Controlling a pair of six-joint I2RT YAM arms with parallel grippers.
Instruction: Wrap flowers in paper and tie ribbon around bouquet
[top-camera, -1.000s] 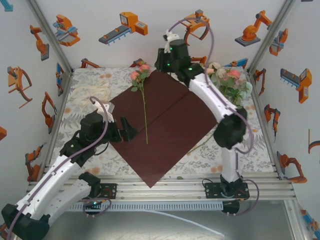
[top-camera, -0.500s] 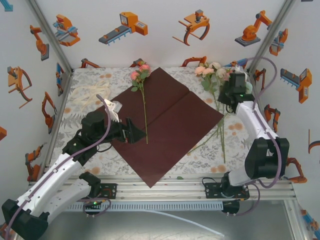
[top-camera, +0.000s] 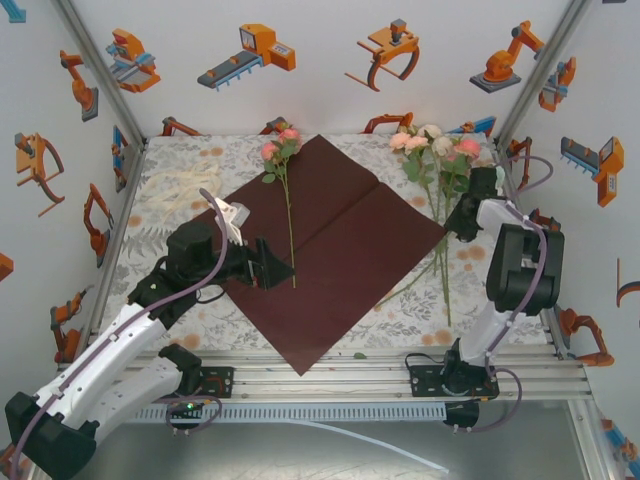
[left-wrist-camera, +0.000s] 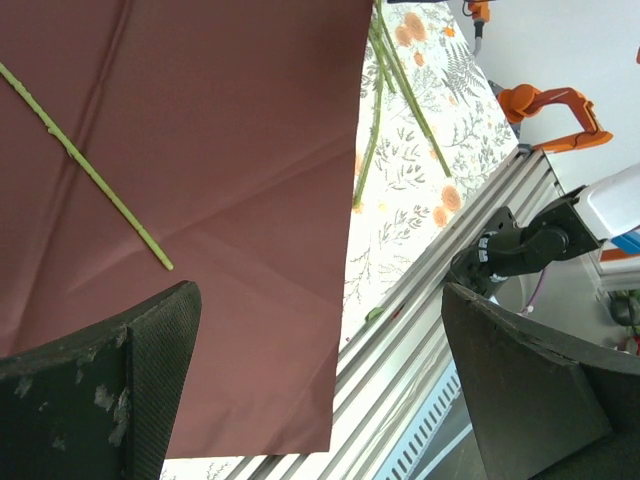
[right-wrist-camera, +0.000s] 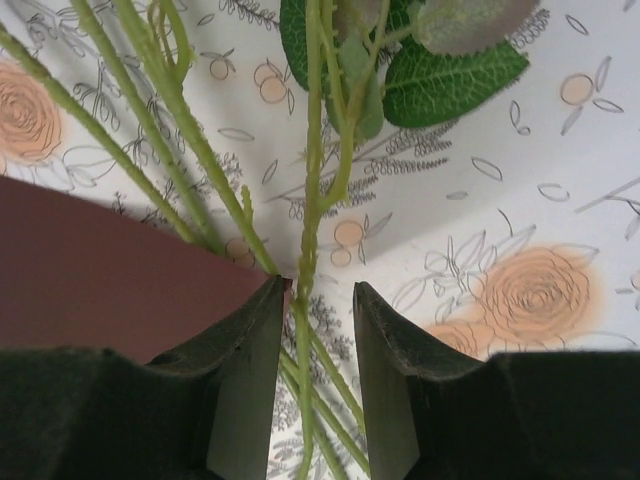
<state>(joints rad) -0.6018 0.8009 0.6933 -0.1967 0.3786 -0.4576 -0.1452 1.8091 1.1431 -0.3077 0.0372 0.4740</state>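
Observation:
I need to grab one flower near its leaves with my right gripper. The bloom then stays free to lay on the paper (top-camera: 350, 250).
The dark red paper (top-camera: 350, 250) lies flat as a diamond mid-table. One rose (top-camera: 281, 147) rests on it, its stem (left-wrist-camera: 90, 175) running toward my left gripper (top-camera: 270, 265), which stands wide open just left of the stem's end with nothing between its fingers (left-wrist-camera: 150, 380). The rest of the flowers (top-camera: 435, 150) lie at the paper's right corner (right-wrist-camera: 90, 260). My right gripper (right-wrist-camera: 318, 295) hangs over their stems (right-wrist-camera: 305, 250), jaws partly open and straddling several of them, one against the left finger. The cream ribbon (top-camera: 185, 190) lies at the back left.
An aluminium rail (top-camera: 330, 370) runs along the near table edge, also in the left wrist view as the rail (left-wrist-camera: 430, 330). Enclosure walls close in the back and both sides. The right arm's elbow (top-camera: 525, 265) stands high at the right edge.
My right arm has swung from the back centre to the right side and lowered over the flower stems. My left gripper has shifted slightly right toward the single stem.

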